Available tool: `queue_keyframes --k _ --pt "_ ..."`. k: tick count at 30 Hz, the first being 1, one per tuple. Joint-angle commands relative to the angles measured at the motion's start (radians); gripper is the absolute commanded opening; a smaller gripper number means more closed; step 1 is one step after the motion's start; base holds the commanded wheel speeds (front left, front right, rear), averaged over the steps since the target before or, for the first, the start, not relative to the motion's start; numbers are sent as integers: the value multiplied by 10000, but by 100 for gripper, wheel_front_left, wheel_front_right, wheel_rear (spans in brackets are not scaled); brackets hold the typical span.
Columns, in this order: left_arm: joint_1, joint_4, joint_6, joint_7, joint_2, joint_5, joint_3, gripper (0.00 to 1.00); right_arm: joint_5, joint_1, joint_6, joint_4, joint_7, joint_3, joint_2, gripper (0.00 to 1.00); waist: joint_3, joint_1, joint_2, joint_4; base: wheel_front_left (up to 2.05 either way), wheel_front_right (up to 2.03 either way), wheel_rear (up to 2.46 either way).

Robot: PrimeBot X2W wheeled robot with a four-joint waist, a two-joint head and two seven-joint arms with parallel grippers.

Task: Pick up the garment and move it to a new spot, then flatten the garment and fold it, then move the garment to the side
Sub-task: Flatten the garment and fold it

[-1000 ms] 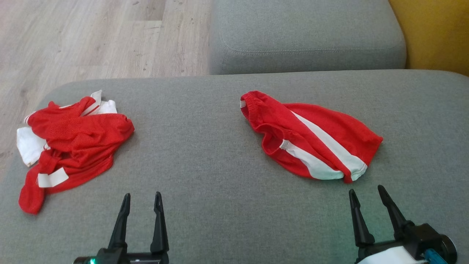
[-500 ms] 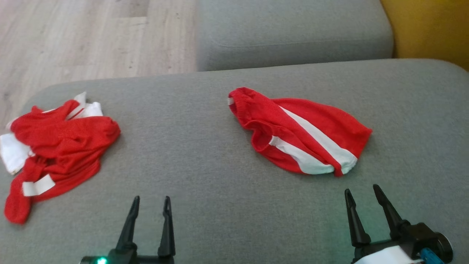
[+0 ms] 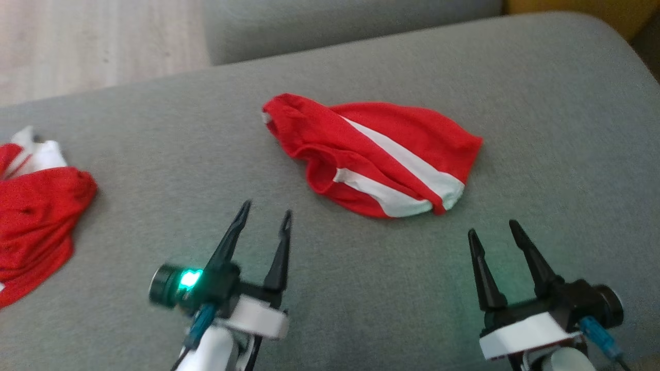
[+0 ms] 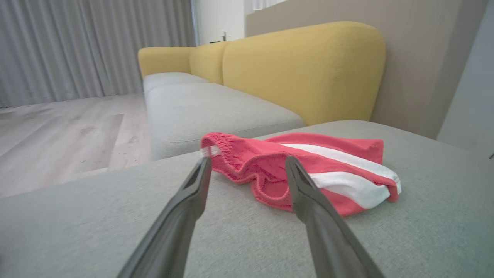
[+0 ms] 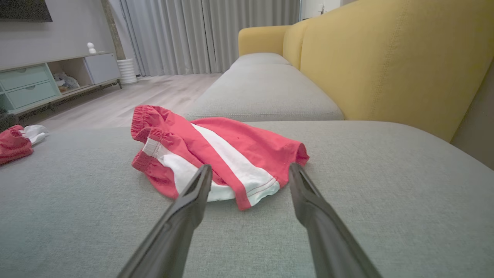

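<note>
My left gripper needs to grab the elastic waistband (image 3: pixel 332 170) next to pick up the shorts, because the waistband's open edge stands up while the striped legs lie loose.
The garment (image 3: pixel 371 149) is a pair of red shorts with white side stripes, lying crumpled on the grey sofa seat (image 3: pixel 154 144). My left gripper (image 3: pixel 267 207) hovers open just short of its waistband end, which the left wrist view shows as the garment (image 4: pixel 332 154) lying past the open left gripper (image 4: pixel 247 158). My right gripper (image 3: pixel 492 227) is open near the striped leg hem. In the right wrist view the garment (image 5: pixel 231 146) lies close ahead of the right gripper (image 5: pixel 251 165). Nothing is between either pair of fingers.
A second red and white garment (image 3: pixel 36 216) lies bunched at the seat's left edge and appears as a red heap (image 5: pixel 13 143) in the right wrist view. Another grey cushion (image 3: pixel 309 20) sits beyond, with a yellow backrest (image 4: pixel 301 65) on the right and wood floor (image 3: pixel 77 41) on the left.
The head camera has swung right and down, shifting the whole picture. My left gripper has come forward, closer to the shorts' waistband. Both grippers stay open; the garments lie as before.
</note>
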State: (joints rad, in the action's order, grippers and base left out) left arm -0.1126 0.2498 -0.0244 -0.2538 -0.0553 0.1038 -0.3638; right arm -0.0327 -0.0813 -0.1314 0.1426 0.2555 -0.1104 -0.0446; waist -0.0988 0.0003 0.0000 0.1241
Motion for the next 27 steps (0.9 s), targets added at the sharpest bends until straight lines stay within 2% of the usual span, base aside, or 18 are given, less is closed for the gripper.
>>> queue_keyframes --k 1,5,6,9,20,21,22,23,27 --pt "-698 -16 122 -80 51 -134 104 100 25 439 7 -364 63 -263 -56 100 -512 -3 0 475 0 0 0" --pt "-1873 1210 517 -80 51 -115 -482 100 -50 658 7 -410 63 -317 -56 100 -965 -3 0 799 0 0 0" --pt "-2447 1910 642 -80 51 -50 -721 100 -86 753 7 -409 63 -374 -56 100 -1136 -3 0 948 0 0 0" --pt "-3484 3202 717 -41 51 110 -1085 100 -153 915 7 -398 63 -443 -56 100 -1386 -3 0 1216 0 0 0" --pt "-4797 4995 883 -34 51 937 -1531 100 -265 1030 7 -341 63 -543 -56 100 -1555 -3 0 1670 0 0 0" --pt "-4820 5015 930 -45 51 1012 -1555 86 -271 1026 7 -332 63 -559 -56 100 -1540 -3 0 1703 0 0 0" --pt "-4834 5029 979 -53 51 1080 -1586 25 -277 1022 7 -322 63 -579 -56 100 -1522 -3 0 1738 0 0 0" --pt "-4854 5046 1033 -60 51 1086 -1654 0 -285 1017 7 -312 63 -596 -56 100 -1496 -3 0 1774 0 0 0" --pt "-4940 4784 1149 -74 51 1205 -1734 0 -306 973 7 -289 63 -627 -56 100 -1388 -3 0 1890 0 0 0"
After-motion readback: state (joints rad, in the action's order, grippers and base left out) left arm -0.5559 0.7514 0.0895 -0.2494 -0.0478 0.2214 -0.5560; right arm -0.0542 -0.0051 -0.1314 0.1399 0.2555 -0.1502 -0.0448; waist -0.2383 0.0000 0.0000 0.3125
